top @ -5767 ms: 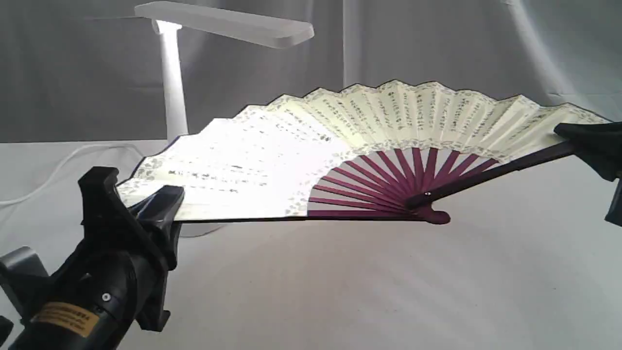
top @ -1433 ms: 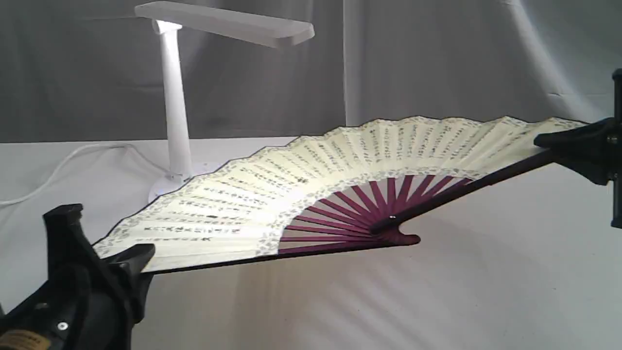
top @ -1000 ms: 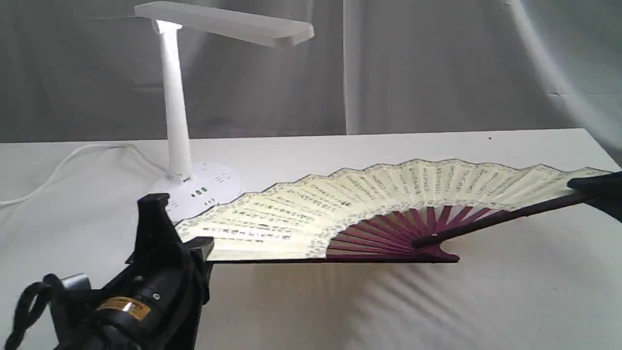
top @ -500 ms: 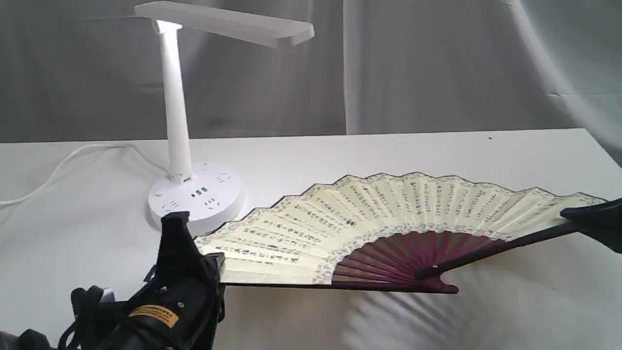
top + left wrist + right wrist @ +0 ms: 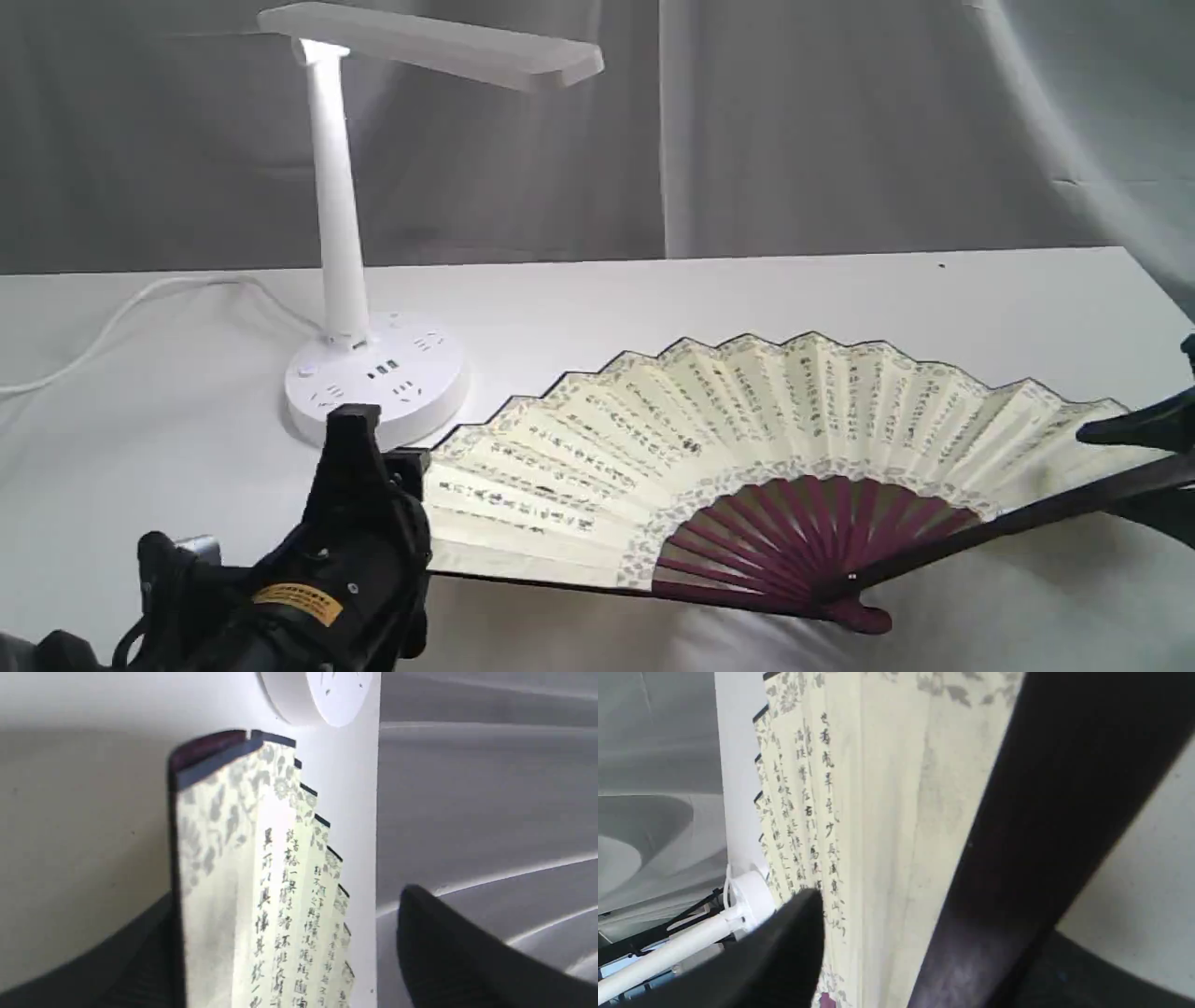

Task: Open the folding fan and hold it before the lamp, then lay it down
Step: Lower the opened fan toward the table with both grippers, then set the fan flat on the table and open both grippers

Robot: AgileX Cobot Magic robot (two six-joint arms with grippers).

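Observation:
The open folding fan (image 5: 213,761) should be left flat on the table next, and my left gripper will then move away from it and close empty.
The folding fan (image 5: 747,439) is fully spread just above the white table, its cream leaf with black calligraphy facing up and its maroon ribs (image 5: 803,532) toward the front. My left gripper (image 5: 383,439) stands open at the fan's left guard; in the left wrist view the fan (image 5: 261,882) rests on the lower of the wide-apart fingers (image 5: 467,961). My right gripper (image 5: 1106,467) is open around the dark right guard (image 5: 1041,812), one finger (image 5: 775,961) over the leaf, the other bearing the guard from below. The white lamp (image 5: 341,233) stands behind the fan's left end, its round base (image 5: 322,695) just past the guard tip.
The lamp's white cord (image 5: 121,317) trails left across the table. A grey cloth backdrop (image 5: 840,121) hangs behind the table's far edge. The table's right edge runs close to my right gripper.
The fan has come down from in front of the lamp to just above the table. Both grippers, shut on its guards a second ago, have opened.

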